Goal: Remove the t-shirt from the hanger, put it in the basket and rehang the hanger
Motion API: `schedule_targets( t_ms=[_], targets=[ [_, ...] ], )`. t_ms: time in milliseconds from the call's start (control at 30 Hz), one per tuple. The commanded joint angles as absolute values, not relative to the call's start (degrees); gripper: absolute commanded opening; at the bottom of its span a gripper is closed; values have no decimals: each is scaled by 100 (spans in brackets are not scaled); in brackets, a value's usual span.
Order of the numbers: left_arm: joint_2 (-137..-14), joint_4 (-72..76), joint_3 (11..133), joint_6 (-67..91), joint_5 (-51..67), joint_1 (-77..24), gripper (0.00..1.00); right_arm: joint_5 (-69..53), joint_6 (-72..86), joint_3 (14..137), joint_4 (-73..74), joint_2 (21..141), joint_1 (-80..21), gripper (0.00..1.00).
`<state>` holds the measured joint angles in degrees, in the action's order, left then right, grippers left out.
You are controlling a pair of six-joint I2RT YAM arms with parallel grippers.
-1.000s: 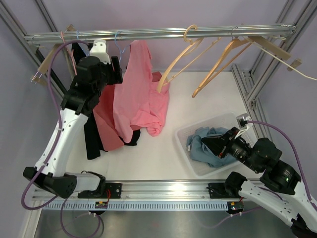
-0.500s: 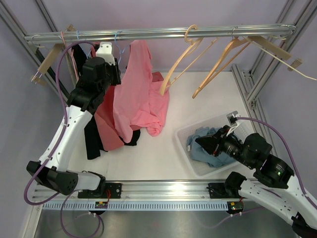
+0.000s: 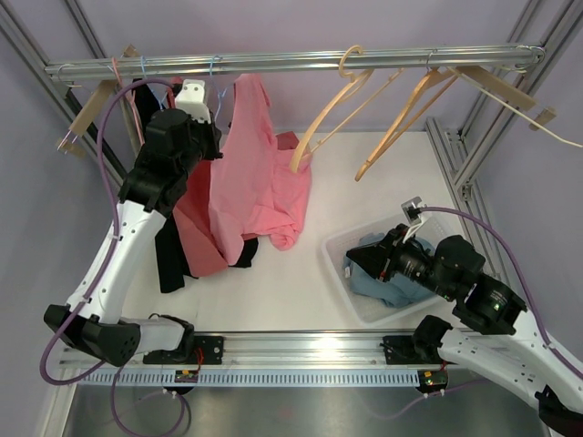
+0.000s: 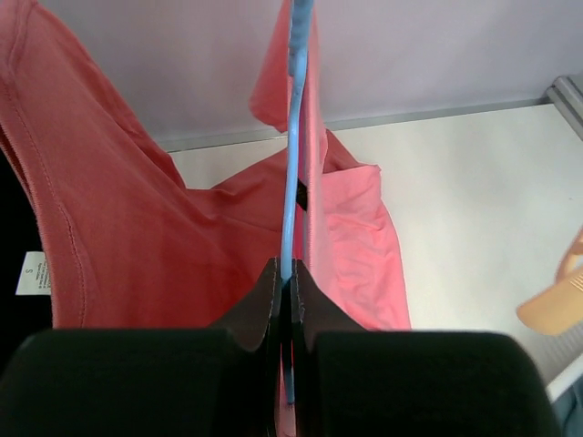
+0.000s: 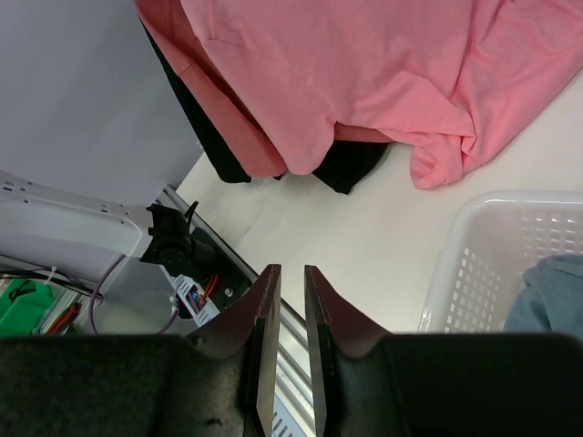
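Observation:
Next, my right gripper grabs the pink t-shirt by its loose near lower edge to pull it off the blue hanger (image 3: 217, 77).
A pink t-shirt (image 3: 255, 173) hangs from a thin blue hanger (image 3: 217, 77) on the rail, with its lower part bunched on the table. My left gripper (image 3: 213, 127) is up beside the shirt's neck. The left wrist view shows this gripper (image 4: 284, 269) shut on the blue hanger (image 4: 293, 164) wire, with the pink t-shirt (image 4: 355, 237) draped right behind it. My right gripper (image 3: 360, 264) hovers over the basket's left side. Its jaws (image 5: 291, 270) stand slightly apart with nothing between them, and the t-shirt (image 5: 364, 73) lies well ahead.
A white basket (image 3: 337, 250) holding a blue garment (image 3: 383, 273) sits at the right. A red shirt (image 3: 196, 228) and a black garment (image 3: 168, 255) hang left of the pink one. Several bare wooden hangers (image 3: 332, 114) (image 3: 401, 118) dangle from the metal rail (image 3: 364, 57).
My left jaws have closed onto the blue hanger wire. My right arm has moved slightly left over the basket, its jaws unchanged.

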<state>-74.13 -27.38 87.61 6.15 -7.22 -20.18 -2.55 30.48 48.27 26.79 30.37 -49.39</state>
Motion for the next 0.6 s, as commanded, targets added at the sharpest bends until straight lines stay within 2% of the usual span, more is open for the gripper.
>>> schedule_targets(
  t_ms=[0, 400, 533, 567],
  targets=[
    [-6961, -2013, 9069, 721, -265, -1995, 0, -597, 3041, 4922, 2233, 3216, -4922, 25],
    [-6399, -2039, 9176, 958, 114, -1995, 0, -729, 3067, 4939, 1565, 3655, -4957, 26],
    [-6065, -2118, 8860, 1116, 114, -2004, 0, -686, 3041, 4931, 1275, 3902, -5141, 36],
    [-5960, -2144, 8659, 1168, 62, -1995, 0, -599, 3015, 4957, 1205, 3972, -5211, 42]
  ],
)
